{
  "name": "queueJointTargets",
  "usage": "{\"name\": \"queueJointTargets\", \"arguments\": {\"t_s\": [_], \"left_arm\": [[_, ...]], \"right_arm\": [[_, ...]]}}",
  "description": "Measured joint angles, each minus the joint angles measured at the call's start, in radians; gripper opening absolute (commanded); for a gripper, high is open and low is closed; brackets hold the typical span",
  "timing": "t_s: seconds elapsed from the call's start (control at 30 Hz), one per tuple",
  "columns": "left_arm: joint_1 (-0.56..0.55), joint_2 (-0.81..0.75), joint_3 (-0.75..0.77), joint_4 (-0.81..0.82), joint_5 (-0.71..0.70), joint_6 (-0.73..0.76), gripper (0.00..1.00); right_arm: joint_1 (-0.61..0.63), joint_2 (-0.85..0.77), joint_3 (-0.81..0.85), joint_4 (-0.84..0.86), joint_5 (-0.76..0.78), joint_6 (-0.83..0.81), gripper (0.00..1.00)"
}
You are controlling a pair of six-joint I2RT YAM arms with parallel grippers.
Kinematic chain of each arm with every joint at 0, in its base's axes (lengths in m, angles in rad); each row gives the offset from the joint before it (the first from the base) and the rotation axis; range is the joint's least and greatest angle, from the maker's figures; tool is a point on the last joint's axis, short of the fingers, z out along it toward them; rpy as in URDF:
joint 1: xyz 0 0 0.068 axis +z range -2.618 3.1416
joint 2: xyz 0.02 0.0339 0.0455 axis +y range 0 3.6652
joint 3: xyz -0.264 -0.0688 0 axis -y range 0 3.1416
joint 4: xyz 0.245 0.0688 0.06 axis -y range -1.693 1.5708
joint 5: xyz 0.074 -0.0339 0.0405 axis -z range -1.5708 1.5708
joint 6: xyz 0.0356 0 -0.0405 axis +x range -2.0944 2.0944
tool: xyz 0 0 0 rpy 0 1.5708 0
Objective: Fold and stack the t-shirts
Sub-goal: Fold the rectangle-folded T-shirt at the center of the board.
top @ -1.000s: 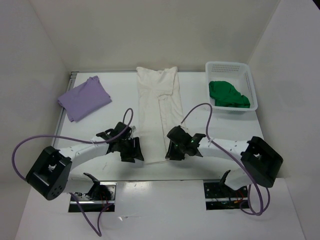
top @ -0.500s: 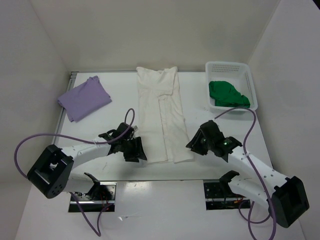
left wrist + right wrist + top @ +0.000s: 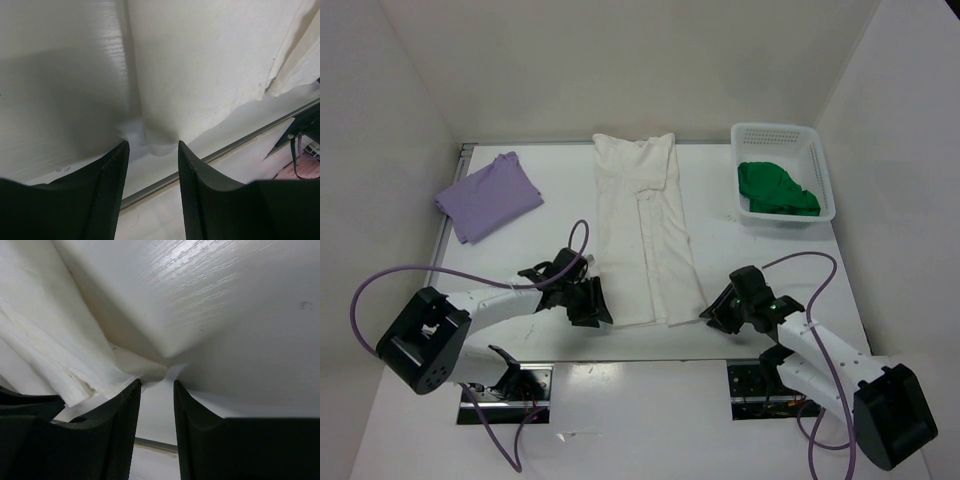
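Observation:
My right gripper grabs the white t-shirt (image 3: 645,225) by its near hem corner (image 3: 702,317) next, opposite the t-shirt corner at my left gripper, to fold the t-shirt evenly.
The white t-shirt (image 3: 645,225) lies folded lengthwise into a long strip down the middle of the table. My left gripper (image 3: 591,303) is open at its near left corner; in the left wrist view the hem corner (image 3: 160,142) sits just beyond the open fingertips (image 3: 151,150). My right gripper (image 3: 717,310) is open at the near right corner; the shirt's corner (image 3: 145,371) lies just ahead of its fingertips (image 3: 157,387). The lavender t-shirt (image 3: 488,196) lies folded at the far left. The green t-shirt (image 3: 775,188) is crumpled in the basket.
The white perforated basket (image 3: 784,136) stands at the far right. A metal rail marks the table's near edge (image 3: 240,142). White walls enclose the table on three sides. Purple cables loop from both arms.
My right arm swung out from the shirt's near middle to the right and came down at its near right corner. My left gripper shifted slightly toward the near left corner.

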Motion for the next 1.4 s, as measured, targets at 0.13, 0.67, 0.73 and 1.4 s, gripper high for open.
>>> {"name": "queueJointTargets", "arguments": {"t_s": [0.13, 0.67, 0.73, 1.4], "left_arm": [[0.0, 0.015, 0.0, 0.023, 0.019, -0.002, 0.52], [-0.051, 0.041, 0.0, 0.051, 0.011, -0.029, 0.29], [-0.061, 0.05, 0.0, 0.056, 0.014, -0.028, 0.22], [-0.103, -0.393, 0.059, -0.375, 0.136, -0.042, 0.0]], "right_arm": [[0.0, 0.024, 0.001, 0.04, -0.013, 0.003, 0.44], [0.002, 0.161, 0.06, 0.085, 0.011, -0.016, 0.34], [0.007, 0.168, 0.06, 0.093, 0.012, -0.011, 0.28], [0.521, -0.163, 0.201, -0.299, 0.023, 0.338, 0.0]]}}
